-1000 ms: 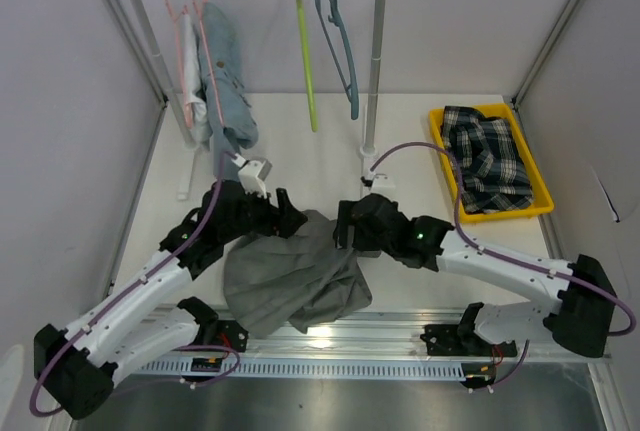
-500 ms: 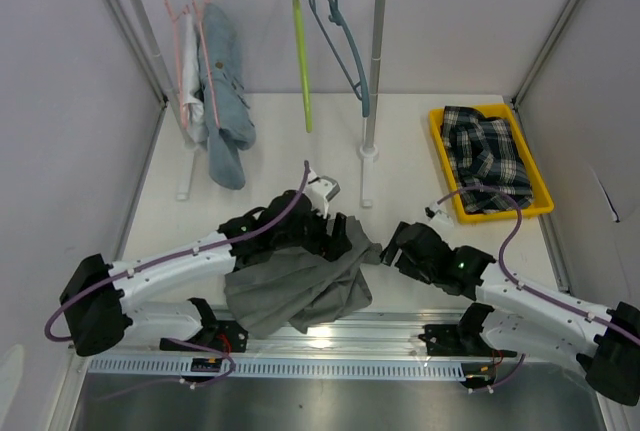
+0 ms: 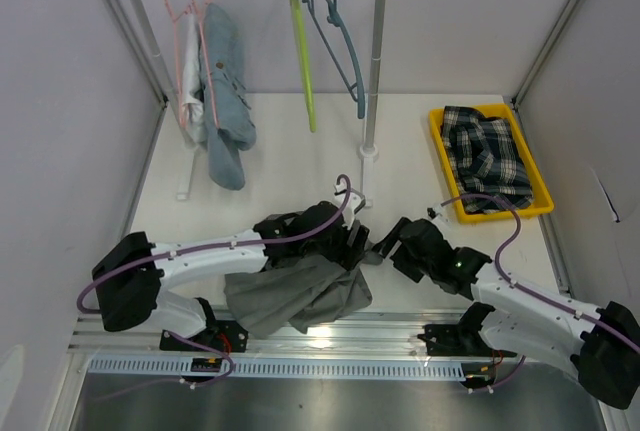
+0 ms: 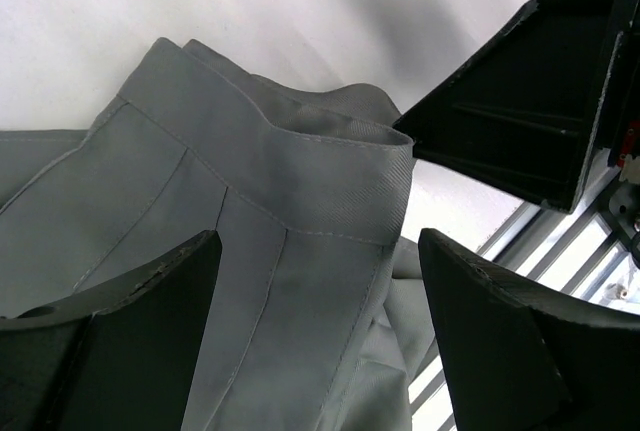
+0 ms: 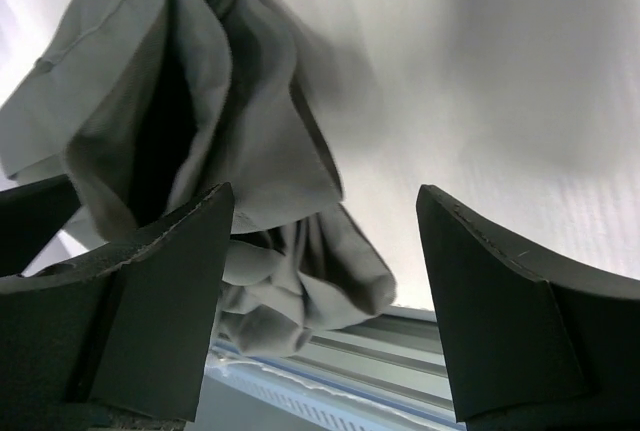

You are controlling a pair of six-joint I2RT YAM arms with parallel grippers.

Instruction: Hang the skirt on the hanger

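Next, my left gripper picks up the skirt (image 3: 290, 291) by its stitched waistband (image 3: 363, 253), so both grippers get to spread the skirt out for the hanger.
The grey skirt (image 3: 290, 291) lies crumpled on the table near the front rail. My left gripper (image 3: 350, 243) hovers open over its right upper edge. In the left wrist view the stitched waistband (image 4: 300, 181) lies between and just beyond the two fingers (image 4: 120, 341), with nothing gripped. My right gripper (image 3: 386, 243) faces the left one from the right, open. In its view the skirt's folds (image 5: 230, 121) lie next to its left finger (image 5: 130, 301), with part of the skirt between the jaws. An empty green hanger (image 3: 303, 61) and an empty blue hanger (image 3: 342, 46) hang on the rail.
The clothes rack (image 3: 374, 71) stands at the back, with a pink hanger (image 3: 185, 46) carrying a blue garment (image 3: 222, 91). A yellow tray (image 3: 541, 206) holding a plaid shirt (image 3: 485, 156) sits at the right. The rack's foot (image 3: 366, 151) is just behind the grippers.
My left arm has swung right across the skirt to its right edge. The right arm drew back to the right and low, then edged back towards the skirt, its jaws slightly narrower.
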